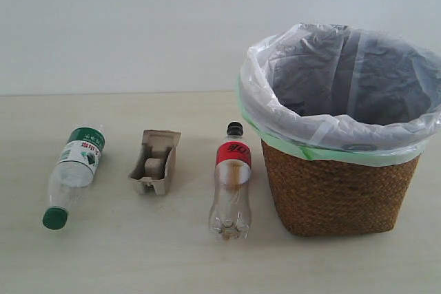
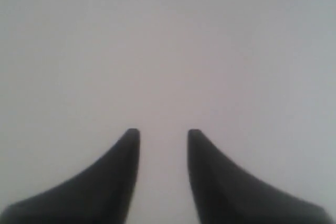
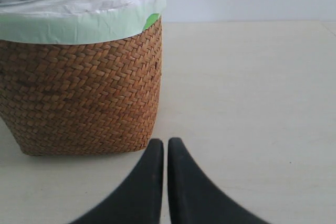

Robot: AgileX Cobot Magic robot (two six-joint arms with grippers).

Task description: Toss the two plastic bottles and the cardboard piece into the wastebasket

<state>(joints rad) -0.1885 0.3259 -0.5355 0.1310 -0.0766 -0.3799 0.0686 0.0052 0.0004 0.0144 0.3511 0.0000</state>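
Observation:
The robot's left gripper needs to grab the green-labelled bottle next, so that it can throw the bottle into the wastebasket [image 1: 341,191].
Three items lie in a row on the pale table in the exterior view: the green-capped bottle [image 1: 74,175] at left, the cardboard piece [image 1: 156,161] in the middle, the black-capped, red-labelled bottle [image 1: 231,182] right of it. The wicker wastebasket [image 1: 341,191] with its white bag stands at the right, close beside the red-labelled bottle. Neither arm shows in the exterior view. My left gripper [image 2: 163,132] is open, with only a blank grey surface before it. My right gripper [image 3: 166,142] is shut and empty, low over the table beside the wastebasket [image 3: 84,90].
A plain white wall [image 1: 138,25] rises behind the table. Bare tabletop [image 3: 247,93] stretches away beside the basket in the right wrist view.

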